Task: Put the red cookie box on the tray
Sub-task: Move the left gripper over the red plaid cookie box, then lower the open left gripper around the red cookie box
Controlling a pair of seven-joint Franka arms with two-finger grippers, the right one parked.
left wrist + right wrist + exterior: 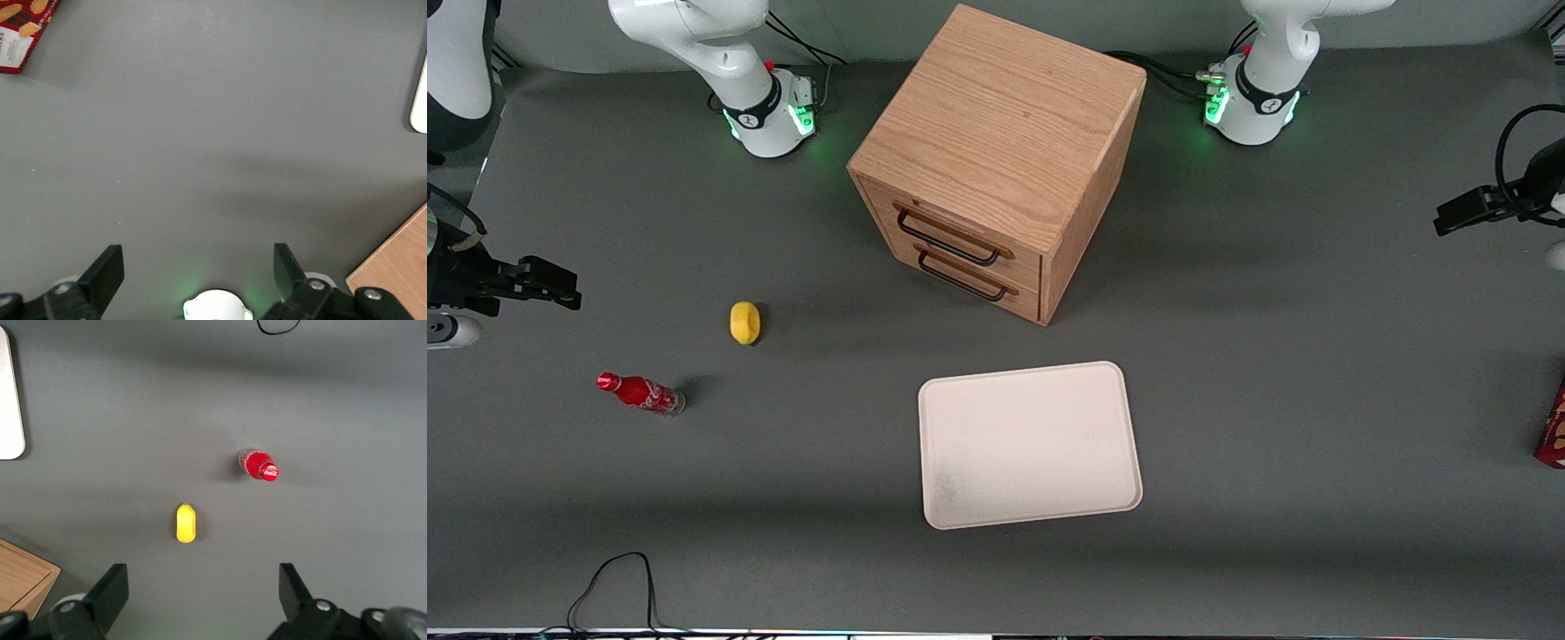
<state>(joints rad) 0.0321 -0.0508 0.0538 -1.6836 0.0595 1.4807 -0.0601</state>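
My left gripper picks up the red cookie box (23, 30) around its middle next, to set it on the tray.
The red cookie box (1552, 428) lies at the working arm's end of the table, cut off by the front view's edge. The left wrist view shows its dark-red end with cookie pictures and a white panel (23, 30). The cream-white tray (1032, 444) lies flat and bare at mid-table, nearer the front camera than the cabinet; only a strip of its rim (420, 100) shows from the wrist. My left gripper (1449, 218) hovers above the table, farther from the front camera than the box. It is open (198, 267) with nothing between its fingers.
A wooden two-drawer cabinet (996, 133) stands mid-table with both drawers shut; its corner (393, 273) is well away from the gripper. A yellow lemon (744, 322) and a small red cola bottle (640, 393) lie toward the parked arm's end.
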